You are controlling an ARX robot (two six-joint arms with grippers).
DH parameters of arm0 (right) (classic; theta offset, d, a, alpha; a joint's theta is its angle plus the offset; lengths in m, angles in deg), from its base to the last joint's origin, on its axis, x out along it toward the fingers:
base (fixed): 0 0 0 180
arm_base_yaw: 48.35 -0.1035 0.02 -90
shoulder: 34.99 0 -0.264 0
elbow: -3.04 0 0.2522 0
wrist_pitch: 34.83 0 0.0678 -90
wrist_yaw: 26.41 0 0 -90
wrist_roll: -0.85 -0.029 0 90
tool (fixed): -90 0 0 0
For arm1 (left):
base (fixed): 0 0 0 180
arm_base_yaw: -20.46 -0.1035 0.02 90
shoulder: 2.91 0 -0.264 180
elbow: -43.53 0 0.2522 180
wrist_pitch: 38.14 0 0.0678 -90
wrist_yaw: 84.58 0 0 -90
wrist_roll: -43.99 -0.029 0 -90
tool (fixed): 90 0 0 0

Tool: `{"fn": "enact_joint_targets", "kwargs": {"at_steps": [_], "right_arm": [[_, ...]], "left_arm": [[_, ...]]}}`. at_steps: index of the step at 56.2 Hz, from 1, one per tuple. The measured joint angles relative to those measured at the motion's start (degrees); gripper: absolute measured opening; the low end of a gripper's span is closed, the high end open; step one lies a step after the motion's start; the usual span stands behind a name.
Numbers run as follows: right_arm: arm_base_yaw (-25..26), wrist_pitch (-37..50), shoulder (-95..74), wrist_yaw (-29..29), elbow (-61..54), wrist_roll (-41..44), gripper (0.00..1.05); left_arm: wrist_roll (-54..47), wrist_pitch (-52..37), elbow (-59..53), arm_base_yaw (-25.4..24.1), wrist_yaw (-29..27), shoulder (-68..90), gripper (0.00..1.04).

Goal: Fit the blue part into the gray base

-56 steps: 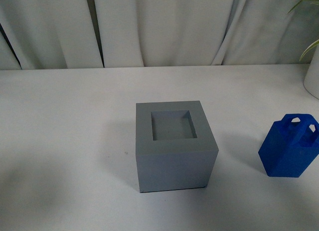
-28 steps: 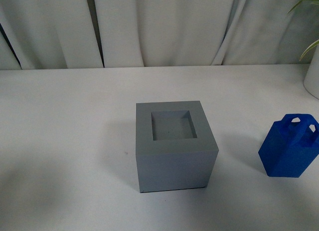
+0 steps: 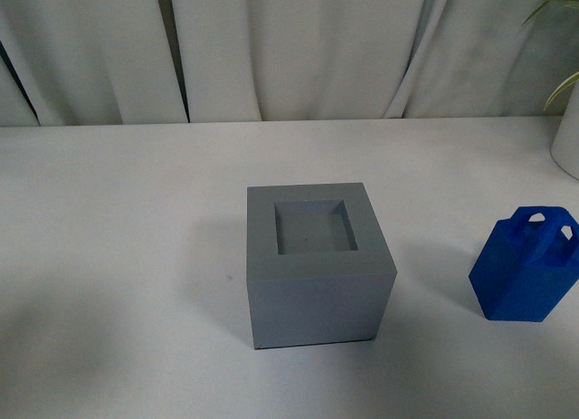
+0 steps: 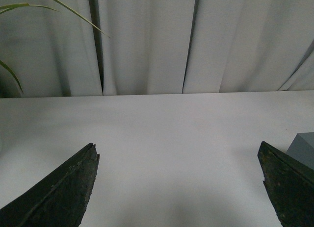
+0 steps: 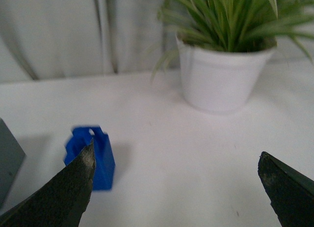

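Note:
I should grab the blue part by its looped end point(image 5: 84, 138) with my right gripper next. Then the blue part's solid block point(image 5: 104, 172) is free to go into the gray base.
The gray base point(image 3: 315, 265) stands upright on the white table near the middle of the front view, its square recess facing up and holding nothing. The blue part point(image 3: 527, 265) stands upright to its right, near the frame edge, loop handles on top. Neither arm shows in the front view. My right gripper point(image 5: 176, 161) is open above the table, and the blue part point(image 5: 95, 156) shows just behind one dark fingertip point(image 5: 78, 183). My left gripper point(image 4: 179, 156) is open over bare table, with a corner of the gray base point(image 4: 303, 148) beside one fingertip point(image 4: 287, 180).
A white pot with a green plant point(image 5: 223, 77) stands on the table beyond the blue part; its edge point(image 3: 567, 143) shows at the right of the front view. White curtains point(image 3: 289, 48) hang behind the table's far edge. Plant leaves point(image 4: 29, 11) show in the left wrist view.

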Motion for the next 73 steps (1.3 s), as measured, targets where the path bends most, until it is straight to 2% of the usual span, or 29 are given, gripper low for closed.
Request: {"fn": "enact_joint_targets", "kwargs": {"at_steps": [4,8,12,17,23,28,33,36,47,53,59,66,73], "right_arm": [[-0.2,0.2,-4.3,-0.6,0.9,-0.4,0.97],[-0.2,3.7,-10.1,1.0,2.7,-0.4,0.97],[0.3,8.6,-19.1,5.2,7.6,1.8,0.97],[0.9,9.0,-31.4,12.7,15.0,5.4,0.97],[1.2,2.5,-44.1,20.2,25.7,12.2,0.97],[0.9,-4.2,-51.7,24.2,34.3,20.0,0.97],[0.5,-10.9,-57.1,26.0,40.6,26.0,0.97],[0.3,-17.9,-62.2,27.3,46.5,31.5,0.97],[-1.4,-33.4,-74.0,25.8,59.9,44.9,0.97],[-3.4,-44.6,-80.7,24.7,67.8,53.2,0.97],[-5.1,-52.0,-85.4,22.5,73.2,58.0,0.97],[-6.6,-54.0,-89.1,17.4,74.9,61.6,0.97],[-7.6,-54.3,-91.3,15.1,74.9,63.2,0.97]], "left_arm": [[0.0,0.0,0.0,0.0,0.0,0.0,0.99],[0.0,0.0,0.0,0.0,0.0,0.0,0.99],[0.0,0.0,0.0,0.0,0.0,0.0,0.99],[0.0,0.0,0.0,0.0,0.0,0.0,0.99],[0.0,0.0,0.0,0.0,0.0,0.0,0.99],[0.0,0.0,0.0,0.0,0.0,0.0,0.99],[0.0,0.0,0.0,0.0,0.0,0.0,0.99],[0.0,0.0,0.0,0.0,0.0,0.0,0.99],[0.0,0.0,0.0,0.0,0.0,0.0,0.99],[0.0,0.0,0.0,0.0,0.0,0.0,0.99],[0.0,0.0,0.0,0.0,0.0,0.0,0.99],[0.0,0.0,0.0,0.0,0.0,0.0,0.99],[0.0,0.0,0.0,0.0,0.0,0.0,0.99]]}}
